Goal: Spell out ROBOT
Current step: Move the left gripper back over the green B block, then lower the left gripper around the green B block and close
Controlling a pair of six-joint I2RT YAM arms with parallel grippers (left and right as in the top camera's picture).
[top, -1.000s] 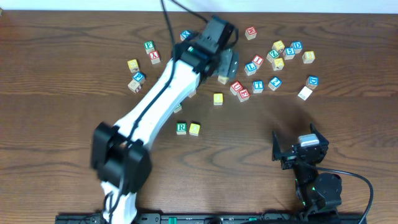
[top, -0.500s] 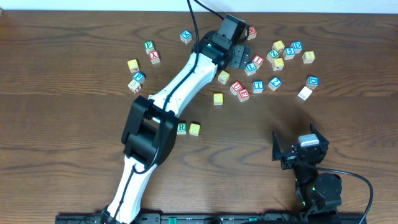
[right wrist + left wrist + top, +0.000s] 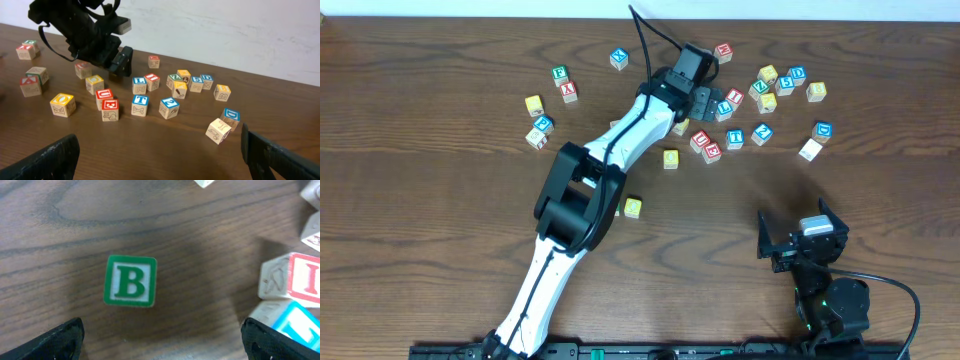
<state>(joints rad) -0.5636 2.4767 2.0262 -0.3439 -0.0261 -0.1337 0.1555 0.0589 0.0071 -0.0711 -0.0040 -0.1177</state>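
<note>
My left gripper shifts toward the B cube (image 3: 130,280) next before it closes on the cube, since the cube lies beyond my fingers and off their midline.
The green-lettered B cube (image 3: 130,280) lies flat on the wood just ahead of my left gripper (image 3: 162,336), which stands open and empty with its fingers wide on either side. Seen from overhead, that gripper (image 3: 703,100) hovers at the far centre and hides the B. The blue T cube (image 3: 735,139) (image 3: 139,104) sits to its right. One yellow cube (image 3: 633,207) lies at mid-table beside the arm's elbow, which covers the R. A yellow O cube (image 3: 670,158) (image 3: 62,104) lies between them. My right gripper (image 3: 797,230) (image 3: 160,156) rests open and empty near the front right.
A red-lettered I cube (image 3: 304,278) and a blue cube (image 3: 296,325) sit close to the right of the left jaws. More cubes cluster at the far right (image 3: 782,83) and far left (image 3: 542,122). A pale cube (image 3: 218,131) lies nearest the right gripper.
The left arm has swung further right and out over the far cubes, and its elbow now covers the R cube. Its jaws have opened a little wider. The right arm has not moved.
</note>
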